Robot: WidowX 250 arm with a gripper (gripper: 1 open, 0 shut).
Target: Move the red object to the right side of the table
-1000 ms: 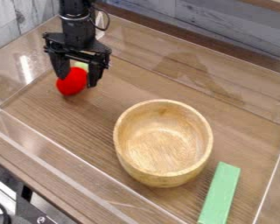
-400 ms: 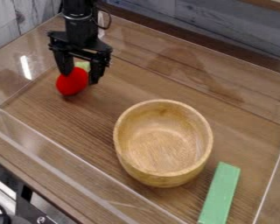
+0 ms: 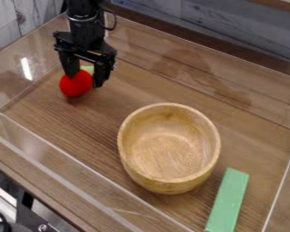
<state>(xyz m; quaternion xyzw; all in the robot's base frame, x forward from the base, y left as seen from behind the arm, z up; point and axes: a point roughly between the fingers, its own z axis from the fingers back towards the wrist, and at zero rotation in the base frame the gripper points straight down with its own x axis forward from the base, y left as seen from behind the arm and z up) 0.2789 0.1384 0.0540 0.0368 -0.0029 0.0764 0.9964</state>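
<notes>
My gripper is to pick up the red object by its upper part (image 3: pixel 80 72) next, to move it to the right side of the table.
The red object (image 3: pixel 72 85), a small rounded toy strawberry with a yellow-green top, sits on the brown wood-grain table (image 3: pixel 172 82) at its left side. My black gripper (image 3: pixel 86 78) hangs straight over it, open, with one finger on each side of the strawberry's upper part. The fingers straddle it without visibly pressing on it. Part of the leafy top is hidden behind the fingers.
A round wooden bowl (image 3: pixel 169 147) stands right of centre toward the front. A flat green block (image 3: pixel 228 201) lies at the front right corner. Low clear acrylic walls (image 3: pixel 21 50) edge the tabletop.
The gripper has shifted slightly right and lifted a little over the strawberry. The strawberry has stayed where it was, and the jaws remain open.
</notes>
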